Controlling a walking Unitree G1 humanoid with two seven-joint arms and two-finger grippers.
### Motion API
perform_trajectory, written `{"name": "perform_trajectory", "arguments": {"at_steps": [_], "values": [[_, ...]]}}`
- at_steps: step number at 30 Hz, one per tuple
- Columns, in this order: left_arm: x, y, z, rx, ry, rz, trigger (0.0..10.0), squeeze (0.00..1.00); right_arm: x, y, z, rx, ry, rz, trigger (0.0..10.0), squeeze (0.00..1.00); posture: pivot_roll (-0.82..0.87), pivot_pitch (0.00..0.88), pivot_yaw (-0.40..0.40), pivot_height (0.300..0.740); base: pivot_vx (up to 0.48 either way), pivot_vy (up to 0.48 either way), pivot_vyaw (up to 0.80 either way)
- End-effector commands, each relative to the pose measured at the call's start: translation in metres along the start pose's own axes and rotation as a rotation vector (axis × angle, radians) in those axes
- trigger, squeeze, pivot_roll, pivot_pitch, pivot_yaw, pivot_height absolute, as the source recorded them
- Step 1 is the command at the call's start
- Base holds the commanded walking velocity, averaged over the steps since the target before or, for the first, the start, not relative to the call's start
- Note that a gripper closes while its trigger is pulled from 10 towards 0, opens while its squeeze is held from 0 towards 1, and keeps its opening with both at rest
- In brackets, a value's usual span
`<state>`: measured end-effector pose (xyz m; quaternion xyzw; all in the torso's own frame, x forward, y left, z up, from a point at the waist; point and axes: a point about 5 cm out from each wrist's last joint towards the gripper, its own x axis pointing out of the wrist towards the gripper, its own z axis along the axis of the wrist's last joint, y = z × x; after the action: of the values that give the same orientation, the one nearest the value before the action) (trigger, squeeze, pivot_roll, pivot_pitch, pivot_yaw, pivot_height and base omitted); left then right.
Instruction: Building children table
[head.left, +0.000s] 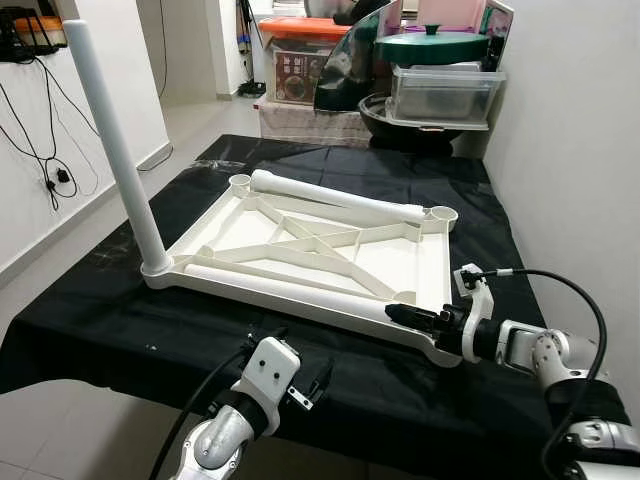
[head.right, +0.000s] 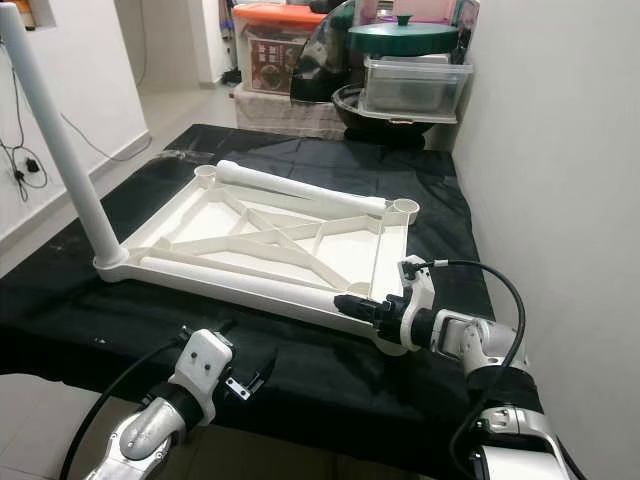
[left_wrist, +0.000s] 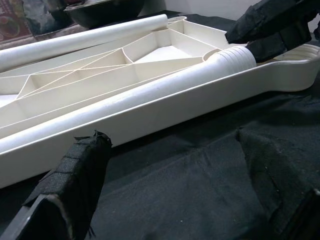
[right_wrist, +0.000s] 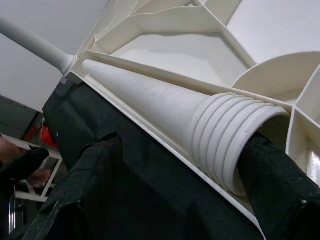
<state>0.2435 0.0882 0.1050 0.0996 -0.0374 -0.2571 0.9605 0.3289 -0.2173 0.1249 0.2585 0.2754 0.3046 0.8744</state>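
I need to grab the second leg next with my right gripper by its open threaded end (head.left: 393, 306), where a finger fits inside, since the table top's rim and a rib hug the leg's body.
A white children's table top (head.left: 400, 260) lies upside down on a black-covered table (head.left: 120, 320). One white leg (head.left: 115, 140) stands upright in its near-left corner socket. A second leg (head.left: 335, 197) lies loose along the far rim. A third leg (head.left: 290, 288) lies along the near rim, its threaded end (right_wrist: 235, 145) beside the near-right corner socket (right_wrist: 280, 75). My right gripper (head.left: 408, 314) has one finger inside that threaded end and the other outside it. My left gripper (head.left: 312, 383) hangs open at the table's front edge, with one finger (left_wrist: 75, 180) over the black cloth and nothing between the two.
Behind the table stand stacked storage boxes (head.left: 300, 60), a clear tub (head.left: 445, 95) and a green pot lid (head.left: 432, 45). A white wall runs close along the right. Cables (head.left: 55, 170) hang on the left wall above open floor.
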Motion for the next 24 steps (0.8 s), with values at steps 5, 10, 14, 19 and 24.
{"name": "perform_trajectory", "arguments": {"at_steps": [5, 10, 14, 19, 24], "values": [[0.000, -0.001, 0.000, 0.007, 0.003, -0.007, 10.0, 0.00, 0.013, 0.023, 0.010, 0.013, -0.051, 0.154, 10.0, 0.00, 0.16, 0.000, -0.065, 0.740, 0.000, 0.000, 0.00], [0.000, -0.001, 0.000, 0.005, 0.004, -0.007, 10.0, 0.00, 0.014, 0.036, 0.011, 0.002, -0.084, 0.266, 10.0, 0.00, 0.16, 0.000, -0.063, 0.740, 0.000, 0.000, 0.00], [0.000, -0.001, 0.000, 0.005, 0.004, -0.006, 10.0, 0.00, 0.016, 0.039, 0.010, 0.001, -0.082, 0.285, 10.0, 0.00, 0.16, 0.000, -0.066, 0.740, 0.000, 0.000, 0.00], [0.000, -0.001, 0.000, 0.005, 0.004, -0.006, 10.0, 0.00, 0.019, 0.039, 0.006, -0.024, -0.056, 0.268, 10.0, 0.00, 0.16, 0.000, -0.066, 0.740, 0.000, 0.000, 0.00], [0.000, 0.000, 0.000, 0.005, 0.004, -0.006, 10.0, 0.00, 0.020, 0.035, 0.003, -0.054, -0.034, 0.216, 0.0, 0.00, 0.15, 0.000, -0.067, 0.740, 0.000, 0.000, 0.00]]}}
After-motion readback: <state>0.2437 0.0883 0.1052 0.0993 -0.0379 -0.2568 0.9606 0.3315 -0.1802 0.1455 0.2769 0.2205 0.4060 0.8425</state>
